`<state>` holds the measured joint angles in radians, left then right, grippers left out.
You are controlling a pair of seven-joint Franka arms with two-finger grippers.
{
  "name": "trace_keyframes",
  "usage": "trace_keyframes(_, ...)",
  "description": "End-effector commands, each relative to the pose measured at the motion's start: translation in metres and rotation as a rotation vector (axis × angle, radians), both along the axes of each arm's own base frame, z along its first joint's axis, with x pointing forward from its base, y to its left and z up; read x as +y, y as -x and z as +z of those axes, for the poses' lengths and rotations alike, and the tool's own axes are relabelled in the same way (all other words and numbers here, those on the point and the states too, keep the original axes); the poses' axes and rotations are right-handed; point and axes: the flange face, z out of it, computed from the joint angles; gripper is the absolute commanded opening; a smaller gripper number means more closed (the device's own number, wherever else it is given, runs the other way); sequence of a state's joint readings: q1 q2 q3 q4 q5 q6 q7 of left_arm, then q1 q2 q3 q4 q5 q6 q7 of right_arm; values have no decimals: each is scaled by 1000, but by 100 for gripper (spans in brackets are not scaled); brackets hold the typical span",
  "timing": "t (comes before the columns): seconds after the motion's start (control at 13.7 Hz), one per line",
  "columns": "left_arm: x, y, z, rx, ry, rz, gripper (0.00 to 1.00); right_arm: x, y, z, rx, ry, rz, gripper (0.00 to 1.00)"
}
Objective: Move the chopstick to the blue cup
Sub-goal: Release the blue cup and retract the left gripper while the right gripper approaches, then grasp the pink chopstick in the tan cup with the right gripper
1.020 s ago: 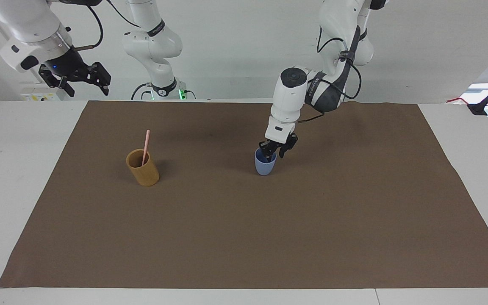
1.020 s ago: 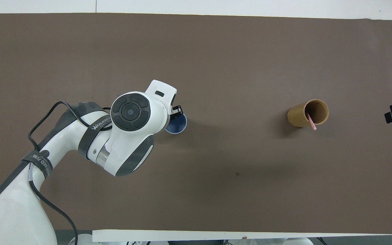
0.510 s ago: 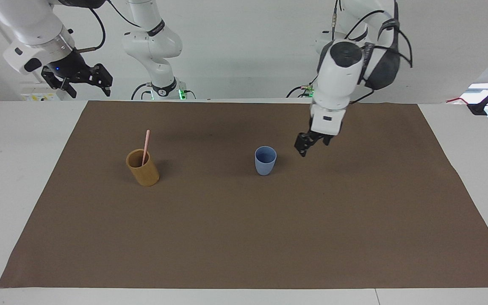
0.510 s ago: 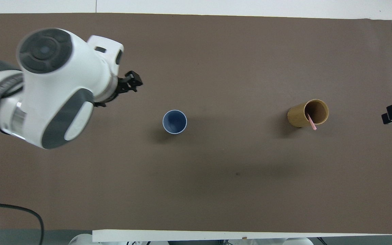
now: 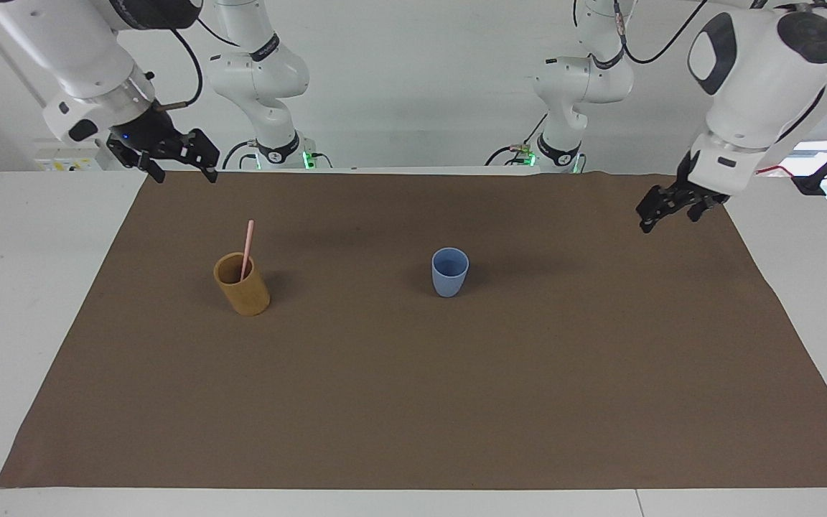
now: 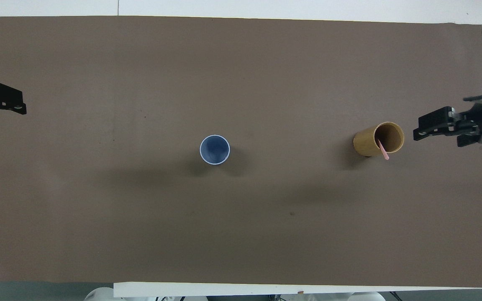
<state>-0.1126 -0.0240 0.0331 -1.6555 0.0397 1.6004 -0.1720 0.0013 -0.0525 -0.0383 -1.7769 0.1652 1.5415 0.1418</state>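
Observation:
The chopstick needs to go into the blue cup (image 6: 214, 149). My right gripper should grab it by its exposed top end (image 6: 385, 156) next.
The pale pink chopstick (image 5: 247, 250) (image 6: 383, 150) stands tilted in a tan wooden cup (image 5: 242, 285) (image 6: 378, 139) toward the right arm's end of the mat. The light blue cup (image 5: 449, 272) (image 6: 214, 149) stands upright near the mat's middle, with nothing in it. My right gripper (image 5: 184, 171) (image 6: 441, 131) hangs open and empty over the mat's edge at the right arm's end, short of the wooden cup. Over the mat's edge at the left arm's end, well away from the blue cup, my left gripper (image 5: 666, 215) (image 6: 2, 102) hangs open and empty.
A brown mat (image 5: 413, 402) (image 6: 241, 234) covers most of the white table (image 5: 33, 287). Only the two cups stand on it. Both arm bases rise at the robots' end of the table.
My left gripper opened off the blue cup's rim, rose and swung away to the left arm's end. My right gripper moved toward the wooden cup. Neither cup nor the chopstick moved.

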Motion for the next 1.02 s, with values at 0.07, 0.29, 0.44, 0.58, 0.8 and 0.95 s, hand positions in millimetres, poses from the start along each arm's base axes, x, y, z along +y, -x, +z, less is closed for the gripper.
trace_keyframes(0.07, 10, 1, -5, 18, -14, 7, 100, -8, 18, -86, 73, -50, -145, 100)
trace_keyframes(0.29, 11, 0, -5, 18, -14, 8, 100, -5, 19, -106, 93, -52, -134, 90)
trace_keyframes(0.44, 11, 1, -5, 19, -14, 8, 100, -1, 17, -106, 92, -53, -125, 85)
trace_keyframes(0.58, 11, 0, -5, 18, -14, 8, 100, 4, 17, -105, 89, -53, -115, 84)
trace_keyframes(0.8, 11, 0, -5, 18, -14, 8, 100, 2, 21, -107, 113, -65, -80, 71)
trace_keyframes(0.95, 11, 1, -5, 19, -14, 8, 100, 3, 23, -108, 128, -65, -73, 63)
